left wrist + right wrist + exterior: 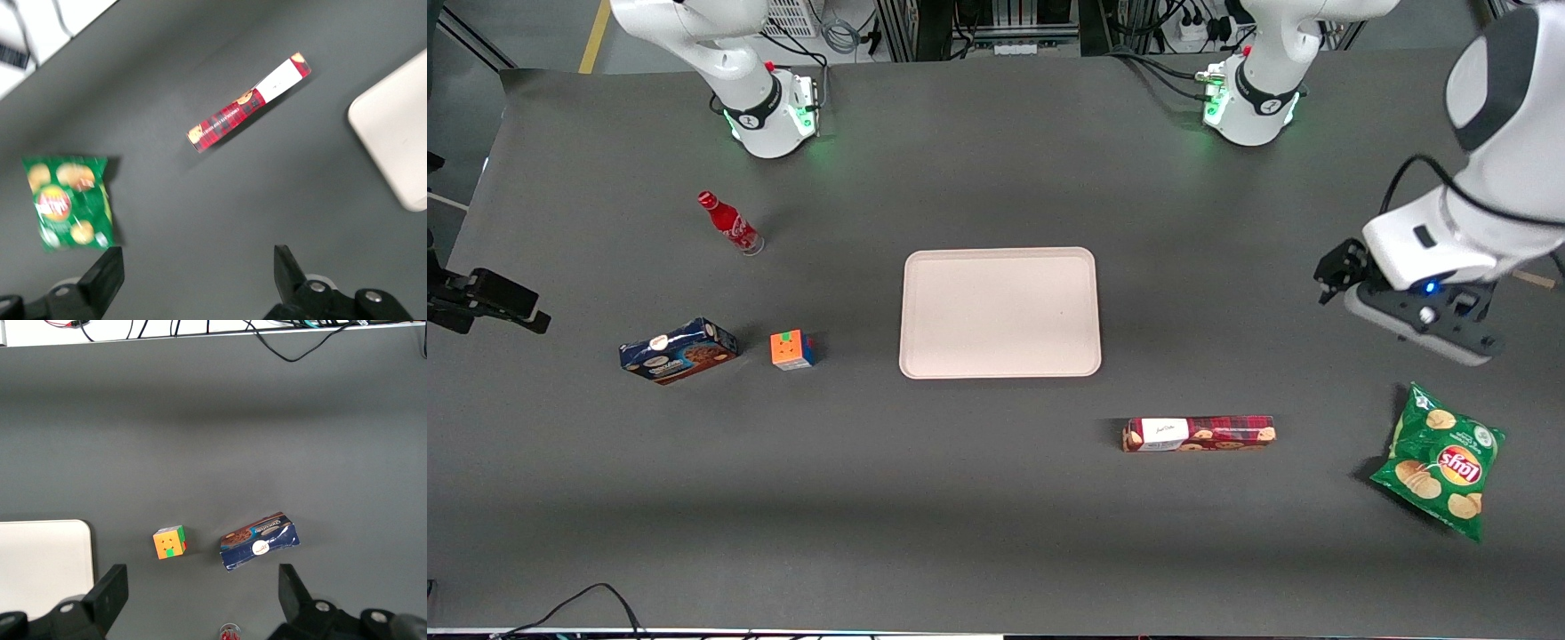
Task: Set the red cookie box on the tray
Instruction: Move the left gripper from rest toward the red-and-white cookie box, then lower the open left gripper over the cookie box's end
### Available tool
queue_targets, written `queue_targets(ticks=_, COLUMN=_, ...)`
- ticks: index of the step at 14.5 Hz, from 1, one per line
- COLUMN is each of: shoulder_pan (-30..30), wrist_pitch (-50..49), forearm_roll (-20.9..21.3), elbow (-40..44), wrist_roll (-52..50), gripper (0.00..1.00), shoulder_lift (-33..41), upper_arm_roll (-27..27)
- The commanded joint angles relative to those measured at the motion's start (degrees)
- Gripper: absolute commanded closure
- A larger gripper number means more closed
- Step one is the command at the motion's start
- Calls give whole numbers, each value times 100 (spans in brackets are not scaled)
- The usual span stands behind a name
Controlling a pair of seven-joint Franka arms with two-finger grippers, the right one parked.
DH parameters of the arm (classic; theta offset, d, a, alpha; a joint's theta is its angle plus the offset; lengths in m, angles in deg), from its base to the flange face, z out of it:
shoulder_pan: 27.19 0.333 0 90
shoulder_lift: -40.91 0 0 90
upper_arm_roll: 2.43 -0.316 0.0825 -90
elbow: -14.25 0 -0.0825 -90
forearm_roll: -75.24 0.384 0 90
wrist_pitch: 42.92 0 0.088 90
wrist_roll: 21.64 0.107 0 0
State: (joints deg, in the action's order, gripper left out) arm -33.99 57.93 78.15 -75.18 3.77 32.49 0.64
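My gripper grabs the red cookie box around its middle (pixel 1200 433) (pixel 251 102) next, beside the white label, since the box stretches long and slim between its two ends.
The red cookie box (pixel 1198 434), a long slim tartan carton with a white label panel, lies flat on the dark table, nearer to the front camera than the tray (pixel 999 313). The pale pinkish-beige tray is bare. My left gripper (pixel 1336 271) hangs above the table toward the working arm's end, farther from the front camera than the box and well apart from it. In the left wrist view the gripper (pixel 195 257) is open and empty, with the box (pixel 248 102) and a corner of the tray (pixel 397 133) ahead of it.
A green chip bag (pixel 1440 460) lies near the working arm's end, also in the left wrist view (pixel 67 200). Toward the parked arm's end are a blue cookie box (pixel 679 350), a colour cube (pixel 792 349) and a red bottle (pixel 730 223).
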Motion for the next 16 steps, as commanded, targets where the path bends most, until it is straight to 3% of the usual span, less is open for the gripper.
queue_targets(ticks=1, shoulder_pan=-23, wrist_pitch=399, forearm_roll=489, elbow=268, wrist_roll=1927, gripper=0, shoulder_lift=-545, upper_arm_roll=-17)
queue_targets(ticks=5, shoulder_pan=-67, wrist_pitch=1093, forearm_roll=517, elbow=251, wrist_roll=3924, gripper=0, shoulder_lift=-1143, upper_arm_roll=-8)
queue_targets(ticks=7, shoulder_pan=-76, wrist_pitch=1261, forearm_roll=456, elbow=233, wrist_roll=4024, gripper=0, shoulder_lift=-1433, upper_arm_roll=27)
queue_targets(ticks=10, shoulder_pan=-137, wrist_pitch=1656, forearm_roll=0, elbow=102, wrist_roll=3963, gripper=0, shoulder_lift=-1715, upper_arm_roll=176)
queue_targets(ticks=13, shoulder_pan=-251, wrist_pitch=1955, forearm_roll=16, elbow=-101, wrist_roll=3638, gripper=0, shoulder_lift=-1943, upper_arm_roll=308)
queue_targets(ticks=16, shoulder_pan=-366, wrist_pitch=3006, forearm_roll=34, elbow=-669, wrist_roll=3638, gripper=0, shoulder_lift=-2110, upper_arm_roll=308)
